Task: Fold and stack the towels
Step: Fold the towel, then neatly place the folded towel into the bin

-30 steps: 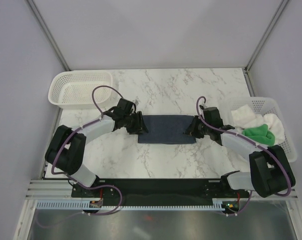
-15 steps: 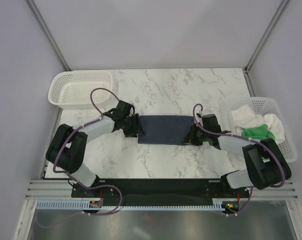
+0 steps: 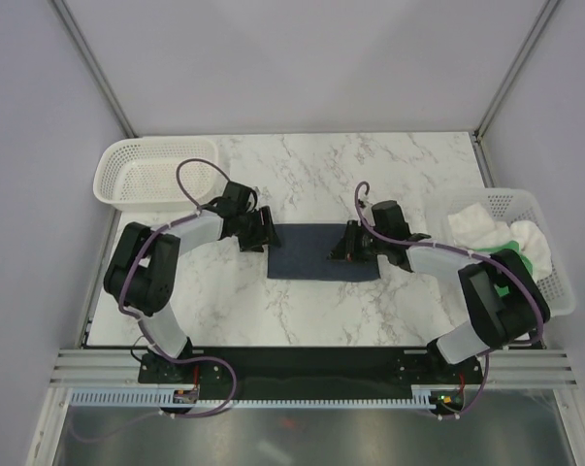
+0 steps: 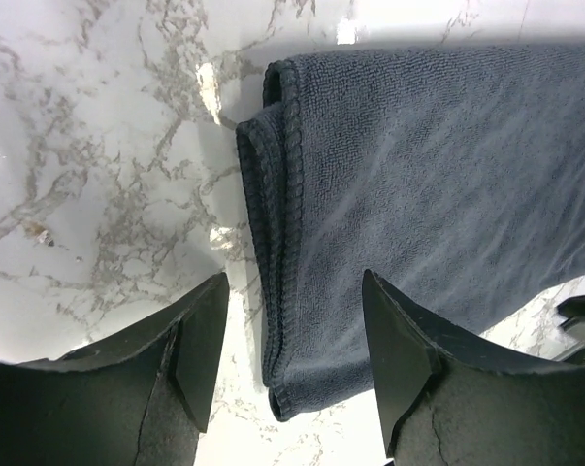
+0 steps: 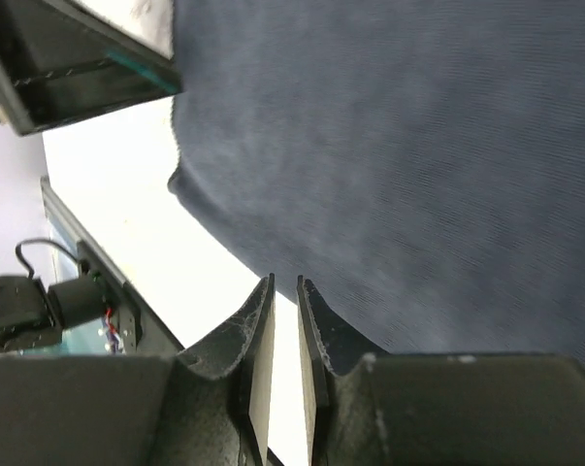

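My left gripper pinches together the navy towel's layered edge nearest the empty basket next, to stack the towel there still folded.
The dark navy towel lies folded flat in a long rectangle at the table's middle. My left gripper is at its left end. In the left wrist view this gripper is open, its fingers standing either side of the towel's layered left edge without gripping it. My right gripper hovers over the towel's right part. In the right wrist view its jaws stand a narrow slit apart with only bright table showing between them, the towel beyond. White towels and the green towel lie in the right basket.
A white mesh basket stands at the far left corner with nothing in it. A second white basket sits at the right edge, partly behind my right arm. Grey walls close in the table on three sides.
The right gripper has slid left from the towel's right end to over its top and its jaws have parted a little. The left gripper has opened wider and shifted slightly toward the far side.
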Tool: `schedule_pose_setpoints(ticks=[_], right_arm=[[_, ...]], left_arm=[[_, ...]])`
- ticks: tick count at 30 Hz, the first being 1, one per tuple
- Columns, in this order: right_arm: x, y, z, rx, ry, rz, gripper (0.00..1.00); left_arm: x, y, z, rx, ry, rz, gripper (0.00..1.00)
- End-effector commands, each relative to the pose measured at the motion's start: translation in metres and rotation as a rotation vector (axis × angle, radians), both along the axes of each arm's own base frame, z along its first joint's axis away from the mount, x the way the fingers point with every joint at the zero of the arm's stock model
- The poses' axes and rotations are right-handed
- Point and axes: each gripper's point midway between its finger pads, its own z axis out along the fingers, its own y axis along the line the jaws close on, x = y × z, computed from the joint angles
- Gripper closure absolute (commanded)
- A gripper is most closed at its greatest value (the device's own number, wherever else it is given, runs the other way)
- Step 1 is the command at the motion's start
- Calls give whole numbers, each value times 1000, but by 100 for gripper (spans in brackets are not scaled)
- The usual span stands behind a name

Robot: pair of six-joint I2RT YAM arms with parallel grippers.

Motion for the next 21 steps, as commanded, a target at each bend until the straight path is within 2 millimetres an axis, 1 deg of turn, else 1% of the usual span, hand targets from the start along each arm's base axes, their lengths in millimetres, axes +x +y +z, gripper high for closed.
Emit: schedule_pose_setpoints(ticks=[1,2,3,4,5,6,8,9,11,15,20,21], right_arm=[[-4,39,7,96,-8,84,77],[-9,42,0,95,4,93,77],[-11,45,-3,102,-2,99,77],[-17,48,-13,88,16,108,77],[-25,44,-25,72,41,106,77],[-27,42,-30,69,38,101,77],[-36,32,-51,20,58,91,77],[-39,30,-56,7,65,91,77],[-44,27,-61,0,67,101,77],[-45,29,-61,20,70,108,77],[-43,31,-53,41,55,100,77],[-42,32,-50,45,47,99,77]], left_arm=[[3,-9,-4,-32,-21,-64,35],[3,-10,-7,-38,-13,-62,35],[3,-10,-10,-43,-8,-61,35],[1,-11,-15,-46,4,-63,35],[-2,-13,-18,-59,16,-71,35],[-3,-13,-19,-64,18,-74,36],[-7,-11,-25,-59,28,-71,37],[-8,-10,-27,-57,30,-69,39],[-10,-10,-30,-62,42,-66,41],[-15,-9,-38,-64,67,-58,49],[-22,-6,-44,-57,88,-41,52],[-22,-6,-44,-55,92,-31,54]])
